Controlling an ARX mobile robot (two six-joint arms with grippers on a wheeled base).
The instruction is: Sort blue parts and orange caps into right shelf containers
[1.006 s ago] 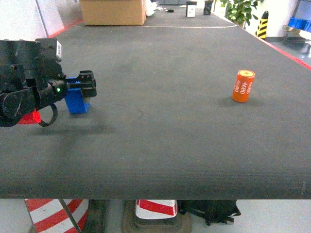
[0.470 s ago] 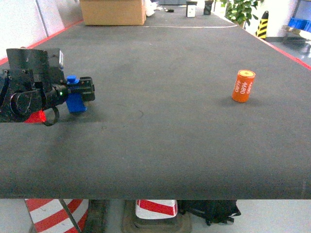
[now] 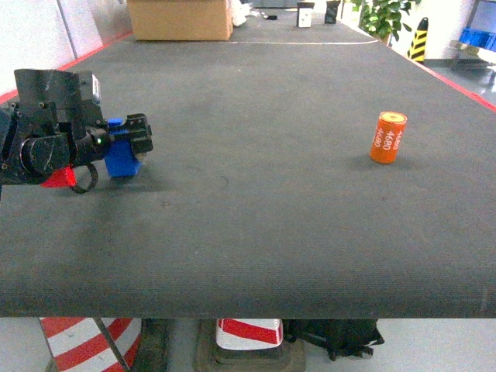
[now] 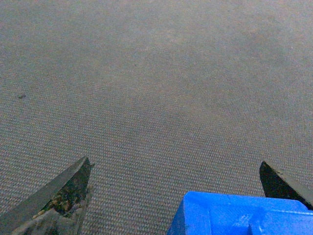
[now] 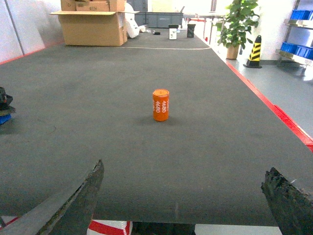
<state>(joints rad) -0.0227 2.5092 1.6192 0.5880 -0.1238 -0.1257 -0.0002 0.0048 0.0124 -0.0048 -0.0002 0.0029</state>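
Note:
My left gripper grabs the blue part, by its body [image 3: 122, 159], next, to sort it into the shelf containers.
A blue part [image 3: 122, 161] lies on the dark table at the left. My left gripper [image 3: 138, 142] stands open around it, and I see no finger touching it. In the left wrist view the blue part [image 4: 239, 215] sits low between the wide-apart fingers, close to the right one; the left gripper [image 4: 175, 164] is open. One orange cap [image 3: 388, 137] stands upright at the right with "4680" on its side. In the right wrist view the orange cap [image 5: 160, 104] is well ahead of my open, empty right gripper [image 5: 181, 196]. Blue containers [image 5: 296, 48] sit on a shelf at the far right.
A cardboard box [image 3: 180, 19] stands at the table's far end, with a potted plant [image 3: 384, 15] and a yellow-black bollard [image 3: 419, 39] beyond the right edge. A red piece is part of the left arm. Red-white barriers [image 3: 248, 333] show under the table's front edge.
The left arm has shifted slightly up and back in the head view while staying over the blue part. The blue part and the orange cap have stayed in place.

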